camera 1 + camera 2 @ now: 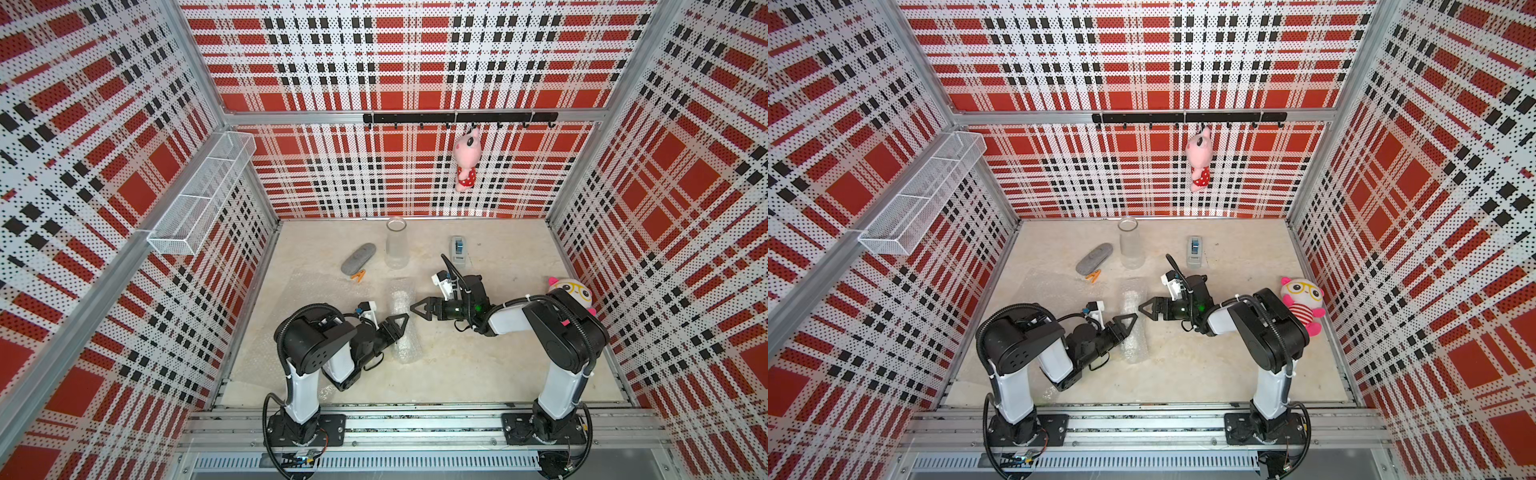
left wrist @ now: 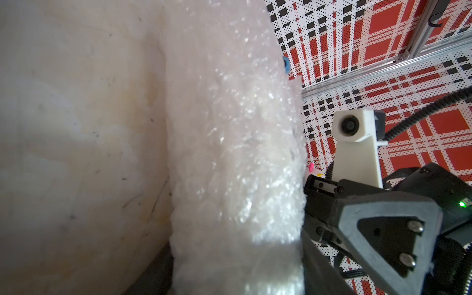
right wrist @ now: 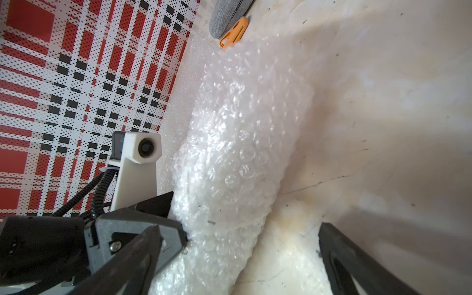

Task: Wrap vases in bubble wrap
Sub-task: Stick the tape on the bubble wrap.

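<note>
The right gripper will set the roll aside, so it will grab the bubble wrap roll's end nearest the vase (image 1: 397, 245) and leave the roll's middle to the left gripper.
A clear glass vase (image 1: 397, 245) (image 1: 1131, 246) stands upright near the back of the table. In front of it lies a roll of bubble wrap (image 1: 404, 328) (image 1: 1133, 332) (image 2: 235, 143) (image 3: 237, 153); what is inside it does not show. My left gripper (image 1: 398, 323) (image 1: 1128, 322) (image 2: 235, 268) is shut on the roll's middle, one finger on each side. My right gripper (image 1: 415, 309) (image 1: 1144, 308) (image 3: 229, 265) stands wide open right beside the roll, opposite the left one. A second sheet of bubble wrap (image 1: 303, 291) lies flat on the left.
A grey oblong case (image 1: 358, 258) and an orange clip (image 1: 358, 275) lie left of the vase. A tape dispenser (image 1: 458, 248) sits back right. A plush toy (image 1: 571, 293) leans at the right wall; another (image 1: 466, 160) hangs from the hook rail. A wire basket (image 1: 203, 195) is fixed to the left wall.
</note>
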`<state>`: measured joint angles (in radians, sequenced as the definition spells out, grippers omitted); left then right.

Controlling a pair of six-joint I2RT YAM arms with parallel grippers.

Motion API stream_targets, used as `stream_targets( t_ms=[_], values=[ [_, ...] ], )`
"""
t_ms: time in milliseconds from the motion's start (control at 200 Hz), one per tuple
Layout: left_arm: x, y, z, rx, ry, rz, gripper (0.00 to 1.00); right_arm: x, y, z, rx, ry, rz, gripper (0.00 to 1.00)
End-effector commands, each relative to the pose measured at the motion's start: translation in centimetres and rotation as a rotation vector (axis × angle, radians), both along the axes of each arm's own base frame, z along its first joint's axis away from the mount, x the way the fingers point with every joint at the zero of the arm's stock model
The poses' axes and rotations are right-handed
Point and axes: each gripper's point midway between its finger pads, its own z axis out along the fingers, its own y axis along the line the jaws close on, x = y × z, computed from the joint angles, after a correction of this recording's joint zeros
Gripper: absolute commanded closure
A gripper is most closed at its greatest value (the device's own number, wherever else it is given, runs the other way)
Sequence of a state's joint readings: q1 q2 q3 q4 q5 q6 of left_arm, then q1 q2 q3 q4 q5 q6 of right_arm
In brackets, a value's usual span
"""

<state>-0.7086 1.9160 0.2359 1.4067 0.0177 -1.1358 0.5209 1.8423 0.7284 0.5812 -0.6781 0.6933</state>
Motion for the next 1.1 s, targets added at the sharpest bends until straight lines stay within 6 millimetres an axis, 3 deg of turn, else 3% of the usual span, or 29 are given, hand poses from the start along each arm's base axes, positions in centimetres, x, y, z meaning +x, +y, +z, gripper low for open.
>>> stream_targets(
  t_ms=[0,291,601,727,817,892,1057,1092],
  values=[
    [-1.9,0.9,-4.4,0.145,0.108,-0.034,0.77,0.6,1.8,1.0,0.030,-0.010,0.015,0.00],
    [-2.1,0.6,-3.9,0.151,0.081,-0.045,0.77,2.3,4.8,-1.9,-0.102,0.097,-0.113,0.02],
    [-2.2,0.4,-3.2,0.143,0.055,-0.055,0.77,2.6,5.4,-4.9,-0.336,0.152,-0.211,0.01],
    [-2.3,0.3,-2.9,0.140,0.042,-0.059,0.76,2.6,5.6,-5.4,-0.378,0.142,-0.212,0.09],
    [-2.3,0.4,-2.9,0.141,0.043,-0.056,0.74,2.6,5.8,-5.0,-0.362,0.129,-0.203,0.22],
    [-2.4,0.4,-2.9,0.139,0.043,-0.054,0.65,2.8,5.7,-4.3,-0.364,0.106,-0.206,0.31],
    [-2.4,0.6,-2.7,0.137,0.043,-0.045,0.26,3.5,4.7,-2.7,-0.381,0.046,-0.230,0.44],
    [-2.4,0.7,-2.6,0.136,0.041,-0.043,0.12,3.7,4.4,-2.4,-0.379,0.037,-0.234,0.45]
  ],
)
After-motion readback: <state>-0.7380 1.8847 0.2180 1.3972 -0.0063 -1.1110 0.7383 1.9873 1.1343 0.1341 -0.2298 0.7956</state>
